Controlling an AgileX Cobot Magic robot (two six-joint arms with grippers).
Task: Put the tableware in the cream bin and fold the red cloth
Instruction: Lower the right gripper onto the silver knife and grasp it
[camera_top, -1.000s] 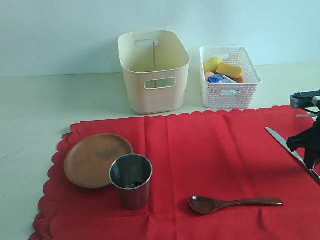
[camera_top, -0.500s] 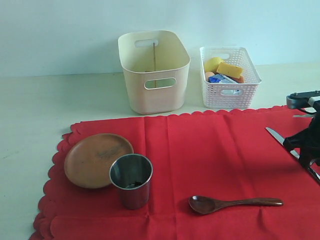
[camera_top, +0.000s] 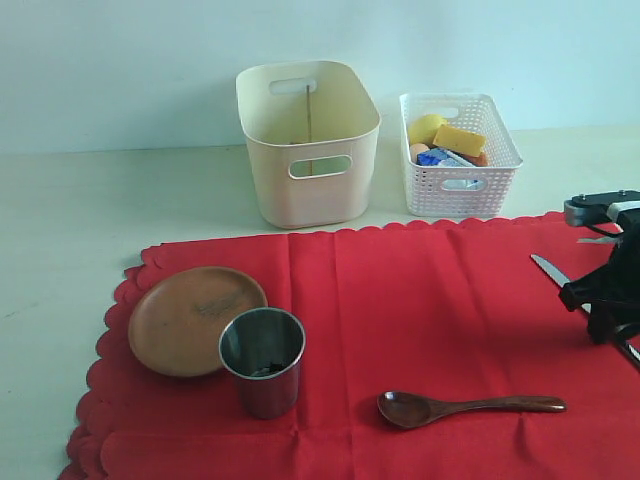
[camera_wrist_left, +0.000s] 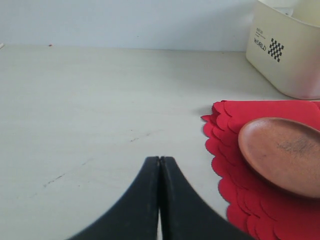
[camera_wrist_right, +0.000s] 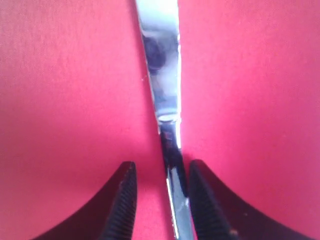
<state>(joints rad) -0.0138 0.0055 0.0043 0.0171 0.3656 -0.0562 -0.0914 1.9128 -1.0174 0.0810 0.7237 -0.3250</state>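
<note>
My right gripper now closes on the knife handle (camera_wrist_right: 175, 180), since in the right wrist view its fingers sit beside the handle on the red cloth.
The red cloth (camera_top: 420, 300) is spread flat, with a brown plate (camera_top: 195, 318), a steel cup (camera_top: 262, 360) and a dark wooden spoon (camera_top: 465, 406) on it. A metal knife (camera_top: 550, 268) lies at its right edge. My right gripper (camera_top: 605, 320) is down over the knife, open; in the right wrist view the knife (camera_wrist_right: 162, 75) runs between the jaws of this gripper (camera_wrist_right: 162, 164), closer to one finger. My left gripper (camera_wrist_left: 159, 159) is shut and empty above bare table beside the cloth's scalloped edge (camera_wrist_left: 235, 112) and the plate (camera_wrist_left: 282, 152). The cream bin (camera_top: 310, 190) stands behind the cloth.
A white lattice basket (camera_top: 460, 190) holding food items stands to the right of the cream bin. Bare pale table (camera_top: 80, 220) stretches left of the cloth. The cream bin (camera_wrist_left: 285, 55) also appears in the left wrist view.
My right arm has shifted a little leftward and lower over the knife. Nothing else has moved.
</note>
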